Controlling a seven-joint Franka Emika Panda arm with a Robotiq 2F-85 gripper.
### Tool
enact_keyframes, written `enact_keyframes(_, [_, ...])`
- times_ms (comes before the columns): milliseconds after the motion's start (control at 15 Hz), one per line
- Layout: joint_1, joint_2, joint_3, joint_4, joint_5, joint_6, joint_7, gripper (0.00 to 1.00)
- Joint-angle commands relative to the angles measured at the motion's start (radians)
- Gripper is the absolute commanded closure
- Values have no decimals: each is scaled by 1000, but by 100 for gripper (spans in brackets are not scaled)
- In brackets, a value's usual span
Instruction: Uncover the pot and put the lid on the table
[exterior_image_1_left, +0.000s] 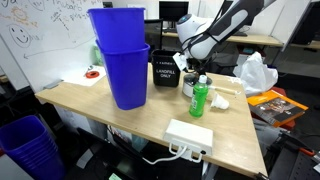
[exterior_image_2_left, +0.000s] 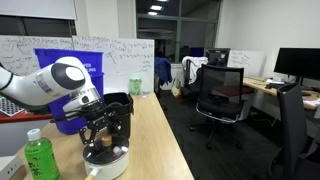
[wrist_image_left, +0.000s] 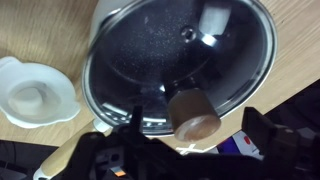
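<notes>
I should next grab the lid with my gripper by its brown knob (wrist_image_left: 192, 110), so that the lid's rim stays free to lie flat on the tabletop.
The pot (exterior_image_2_left: 118, 165) stands on the light-wood table (exterior_image_2_left: 150, 140), next to the green bottle (exterior_image_2_left: 38, 158). In the wrist view the see-through lid (wrist_image_left: 150, 50) with a metal rim lies on the pot (wrist_image_left: 103, 22), whose dark speckled inside shows through the glass. The lid's brown knob (wrist_image_left: 192, 110) sits between my two fingers. My gripper (wrist_image_left: 197, 135) is open, with one finger on each side of the knob and not touching it. In both exterior views the gripper (exterior_image_2_left: 105, 128) (exterior_image_1_left: 192, 68) hangs right above the pot, which the green bottle (exterior_image_1_left: 200, 98) partly hides in one of them.
A small white dish (wrist_image_left: 35, 95) lies beside the pot. Two stacked blue bins (exterior_image_1_left: 120, 60) and a black box (exterior_image_1_left: 166, 72) stand behind it. A white rectangular box (exterior_image_1_left: 188, 133) lies near the front table edge. Office chairs (exterior_image_2_left: 220, 95) stand beyond the table.
</notes>
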Motion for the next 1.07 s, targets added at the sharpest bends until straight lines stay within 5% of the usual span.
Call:
enact_keyframes(0, [-7, 53, -8, 81, 49, -47, 29, 0])
enact_keyframes(200, [-10, 67, -8, 117, 89, -76, 35, 0])
enact_keyframes(400, [-25, 78, 4, 152, 146, -112, 26, 27])
enact_keyframes(667, [-37, 80, 9, 179, 216, -135, 27, 37])
enact_keyframes(1000, [-41, 77, 6, 196, 258, -129, 24, 81])
